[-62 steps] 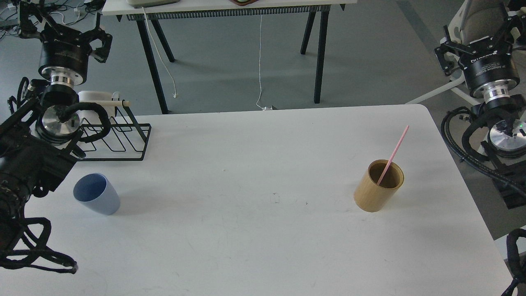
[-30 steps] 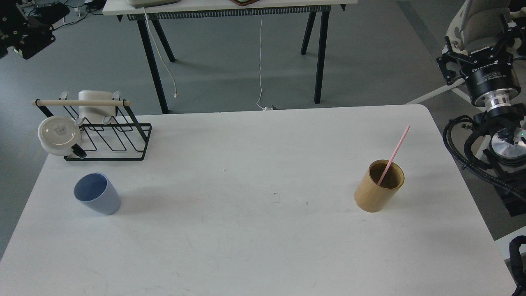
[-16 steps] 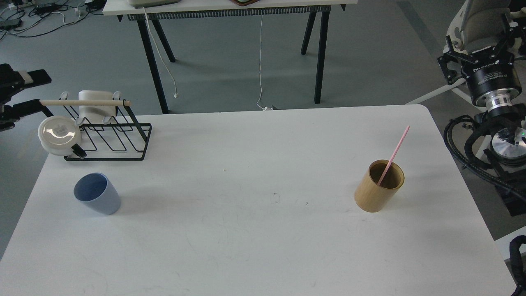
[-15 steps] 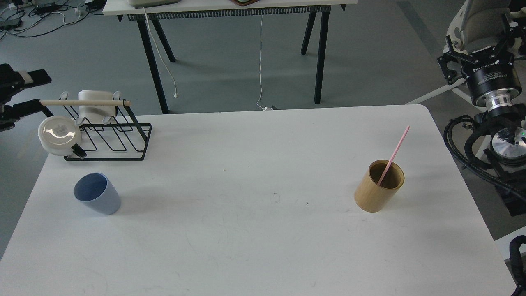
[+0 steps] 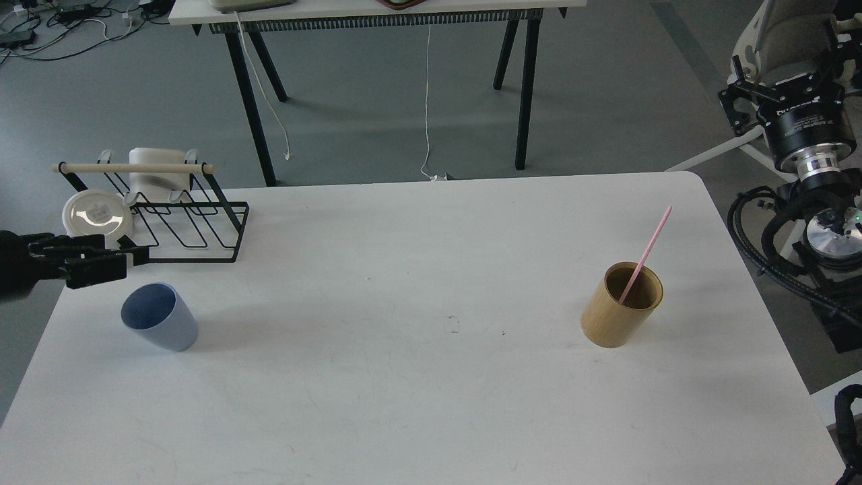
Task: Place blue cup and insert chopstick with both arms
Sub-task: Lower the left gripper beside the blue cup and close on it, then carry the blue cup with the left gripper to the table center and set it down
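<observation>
Next, my left gripper grips the thin rim at the blue cup's opening, since the blue cup's round body is wider than my finger gap.
The blue cup stands upright near the left edge of the white table. My left gripper comes in low from the left edge, fingers pointing right. It sits just behind and left of the cup's rim, open and empty, not touching it. The pink chopstick leans inside the tan holder on the right side of the table. My right gripper is raised off the table at the far right, open and empty, far from the chopstick.
A black wire rack with a wooden rod, a white dish and a white mug stands at the back left, just behind my left gripper. Cables of the right arm hang beside the table's right edge.
My left arm has swung down from the upper left to the table's left edge, just behind the blue cup. The right arm has barely moved. Cup, holder and chopstick are unmoved.
</observation>
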